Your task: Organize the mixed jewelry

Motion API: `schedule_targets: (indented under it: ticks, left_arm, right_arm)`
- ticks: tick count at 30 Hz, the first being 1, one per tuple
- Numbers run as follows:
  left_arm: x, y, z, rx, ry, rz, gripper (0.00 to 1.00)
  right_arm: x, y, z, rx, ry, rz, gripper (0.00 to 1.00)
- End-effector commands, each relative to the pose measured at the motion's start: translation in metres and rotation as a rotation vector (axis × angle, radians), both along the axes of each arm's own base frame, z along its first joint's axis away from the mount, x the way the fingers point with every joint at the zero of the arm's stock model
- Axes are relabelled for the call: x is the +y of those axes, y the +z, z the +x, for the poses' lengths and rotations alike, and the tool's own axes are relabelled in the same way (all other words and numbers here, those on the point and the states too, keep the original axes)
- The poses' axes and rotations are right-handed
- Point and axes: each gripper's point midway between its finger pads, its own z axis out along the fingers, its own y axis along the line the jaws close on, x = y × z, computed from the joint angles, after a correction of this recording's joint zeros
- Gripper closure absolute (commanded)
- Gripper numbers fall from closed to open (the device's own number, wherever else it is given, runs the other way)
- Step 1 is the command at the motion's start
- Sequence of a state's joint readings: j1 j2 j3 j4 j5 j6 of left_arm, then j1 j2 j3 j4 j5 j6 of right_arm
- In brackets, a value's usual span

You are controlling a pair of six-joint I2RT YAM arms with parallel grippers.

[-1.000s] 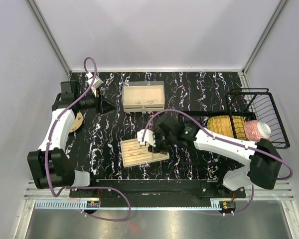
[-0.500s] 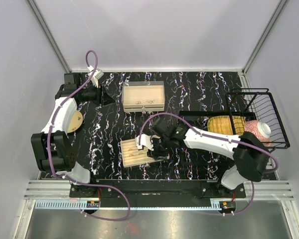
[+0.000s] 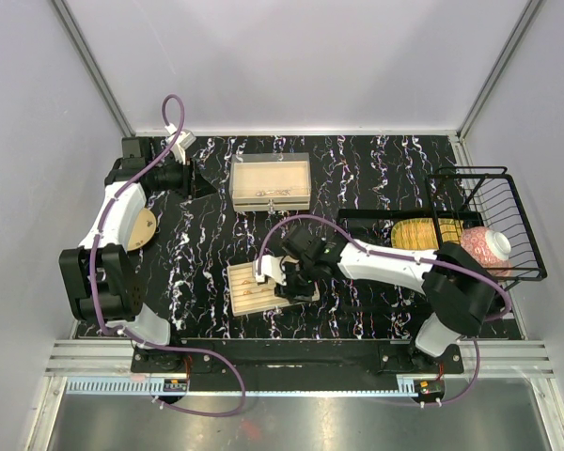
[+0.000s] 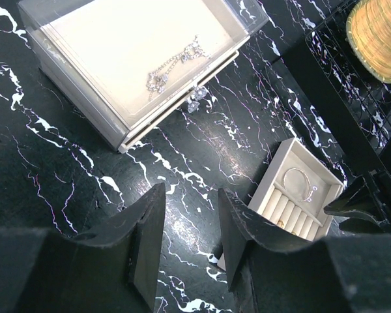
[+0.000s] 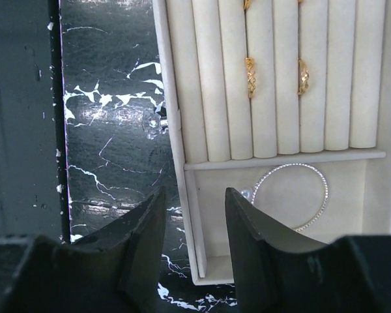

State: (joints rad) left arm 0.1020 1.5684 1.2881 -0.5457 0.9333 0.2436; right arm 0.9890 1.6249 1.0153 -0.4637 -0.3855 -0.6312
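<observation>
My right gripper should go lower before it closes on the tray's side [image 3: 300,301] [image 5: 189,212]. The side runs between my fingers, but they are still above the tray's rim.
A small beige ring tray [image 3: 249,291] lies at the front centre. In the right wrist view its wall [image 5: 176,130] runs between my open right gripper [image 5: 194,195] jaws. Four gold rings [image 5: 249,76] sit in its rolls and a silver bracelet [image 5: 293,195] lies in its end compartment. A tiny sparkly knob is fixed to the tray's outer wall. My right gripper [image 3: 284,279] hovers over the tray's right end. My left gripper [image 4: 190,195] is open and empty at the back left, left of a clear-lidded box [image 3: 271,183] with a silver chain [image 4: 173,65] on it.
A round tan disc [image 3: 143,228] lies by the left arm. A black wire basket [image 3: 493,221] stands at the right with a woven mat [image 3: 428,235] and a pink bowl [image 3: 486,246]. Two small crystal knobs are fixed to the box's front.
My right gripper has moved left and nearer over the ring tray's end. My left arm has drawn back toward the far left corner, uncovering more of the tan disc.
</observation>
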Motion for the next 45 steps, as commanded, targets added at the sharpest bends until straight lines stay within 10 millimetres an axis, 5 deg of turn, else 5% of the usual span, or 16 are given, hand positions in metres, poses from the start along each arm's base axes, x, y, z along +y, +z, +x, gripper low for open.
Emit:
schedule_targets:
  ticks: [1,27,45]
  left_arm:
    - [0.003,0.009,0.008,-0.033,0.007,0.018,0.59]
    - [0.004,-0.005,0.002,-0.001,-0.002,0.036,0.60]
    - [0.007,-0.009,0.013,0.022,0.016,0.038,0.61]
  right_arm:
    - [0.003,-0.006,0.000,0.010,0.005,0.013,0.53]
    - [0.005,-0.037,0.007,0.007,0.008,-0.033,0.54]
    - [-0.005,-0.053,0.006,-0.104,0.000,-0.079,0.70]
